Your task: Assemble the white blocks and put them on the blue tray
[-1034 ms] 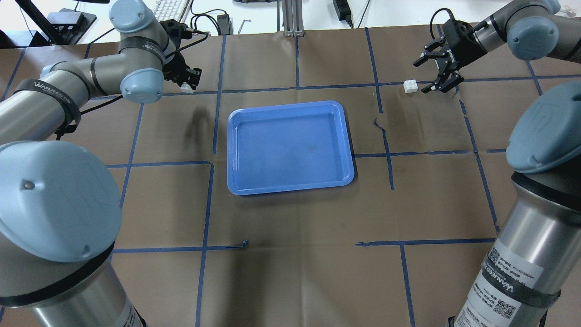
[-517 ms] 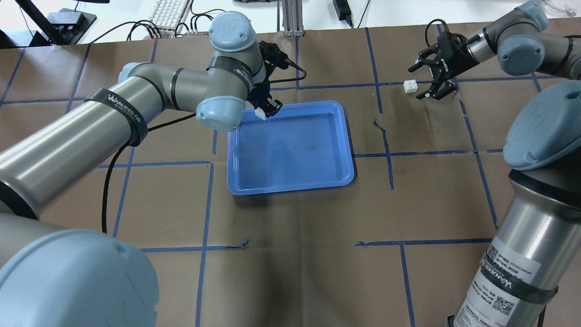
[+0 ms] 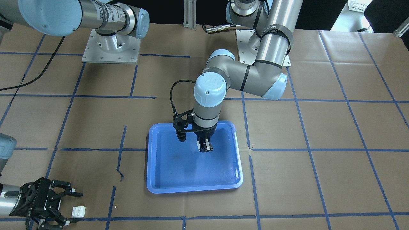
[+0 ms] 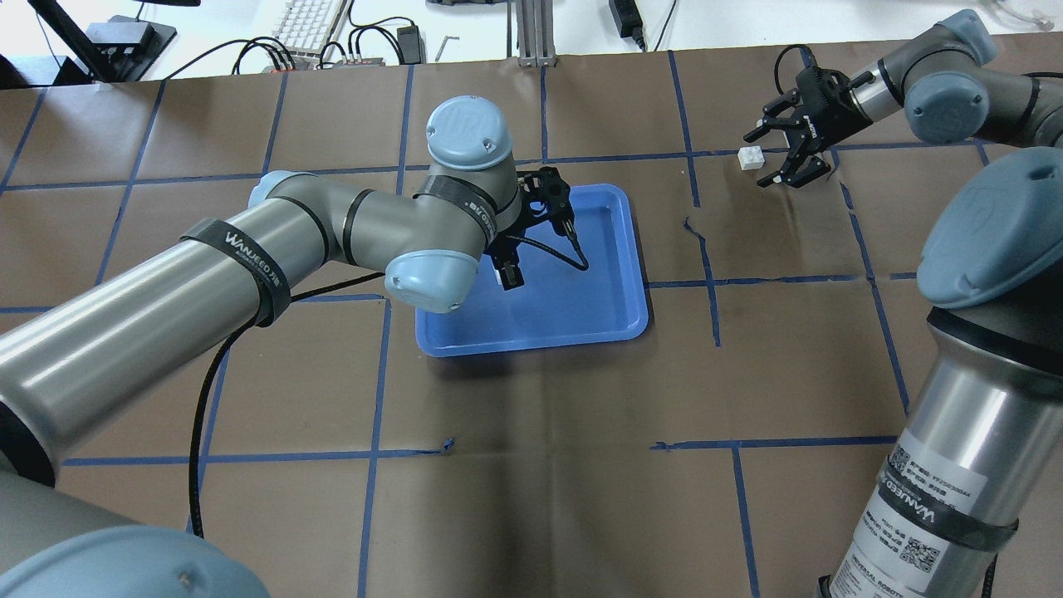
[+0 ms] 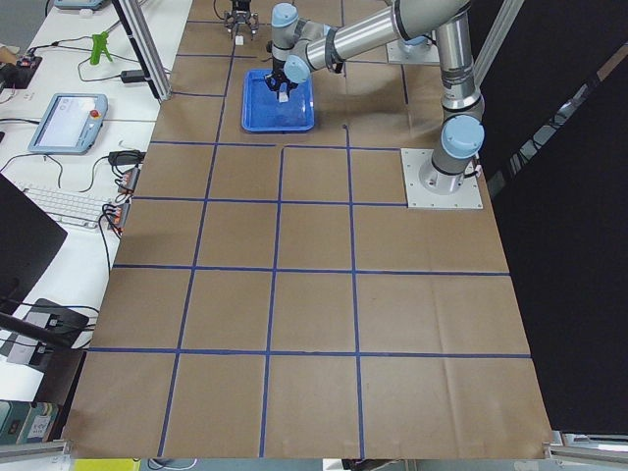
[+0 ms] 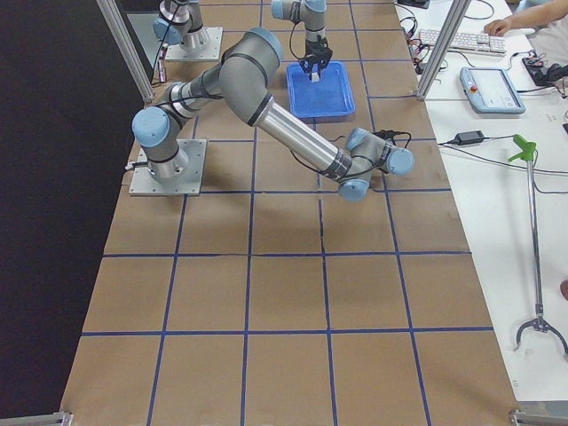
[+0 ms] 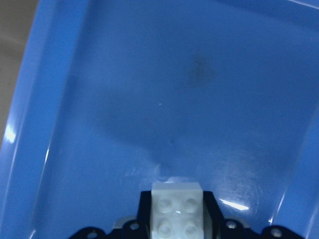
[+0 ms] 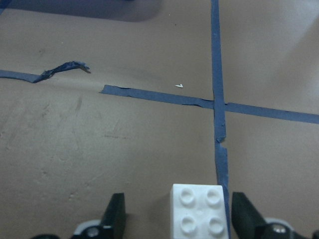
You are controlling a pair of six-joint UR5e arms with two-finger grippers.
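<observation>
The robot's right gripper should next grab the white block by its sides without studs, to put it together with the other block on the tray (image 3: 194,164).
The blue tray (image 4: 573,307) lies mid-table; it also shows in the front view (image 3: 179,172) and fills the left wrist view (image 7: 149,74). My left gripper (image 4: 507,276) is shut on one white block (image 7: 177,211), studs showing, and holds it just over the tray's floor (image 3: 206,147). The other white block (image 4: 751,157) sits on the brown paper at the far right. My right gripper (image 4: 766,158) is open, low at the table, with its fingers on either side of this block (image 8: 198,216) and a gap on each side. This block also shows in the front view (image 3: 78,211).
Blue tape lines (image 8: 218,99) cross the brown paper table cover; one runs under the right block. A torn strip of tape (image 4: 693,228) lies between the tray and the right block. A black cable (image 4: 199,415) hangs from the left arm.
My left arm has swung from the far left of the table to over the tray, carrying its white block. My right gripper has edged closer around the other block, still open.
</observation>
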